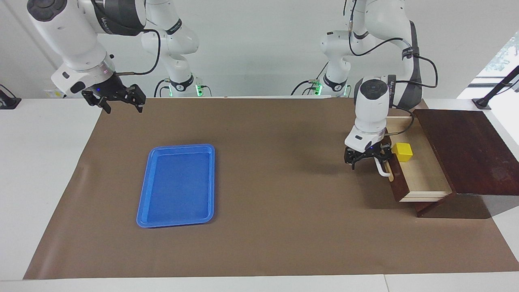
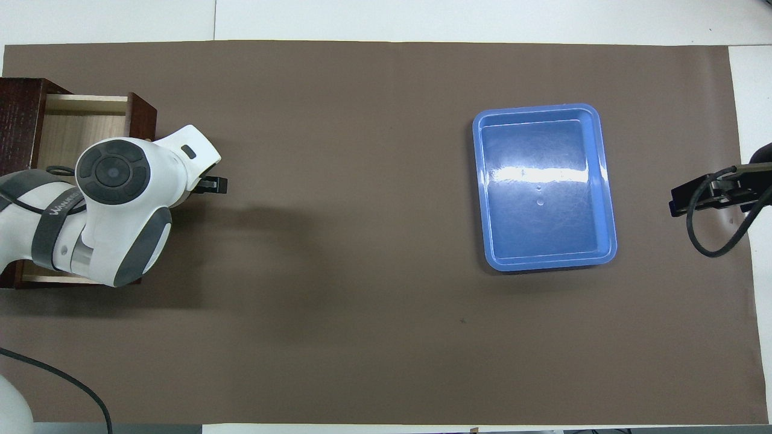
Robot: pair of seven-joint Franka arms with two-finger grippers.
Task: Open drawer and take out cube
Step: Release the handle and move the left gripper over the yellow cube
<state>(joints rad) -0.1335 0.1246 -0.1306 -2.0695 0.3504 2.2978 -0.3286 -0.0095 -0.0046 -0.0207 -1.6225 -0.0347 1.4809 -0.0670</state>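
Note:
Next, my left gripper grabs the cube by its two opposite sides to take it out of the open drawer (image 2: 78, 129).
The dark brown drawer (image 1: 425, 178) stands pulled out of its cabinet at the left arm's end of the table, its pale interior showing. The yellow cube (image 1: 404, 151) sits inside it, in the part nearer to the robots. My left gripper (image 1: 369, 160) is low at the drawer's front, over the nearer end of the white bar handle (image 1: 382, 169), with its fingers spread. In the overhead view the left arm covers the cube and much of the drawer (image 2: 78, 129). My right gripper (image 1: 121, 102) waits open in the air over the mat's edge at the right arm's end.
A blue plastic tray (image 1: 178, 182) lies empty on the brown mat toward the right arm's end, also in the overhead view (image 2: 543, 181). The dark cabinet top (image 1: 466, 150) extends past the drawer to the table's end.

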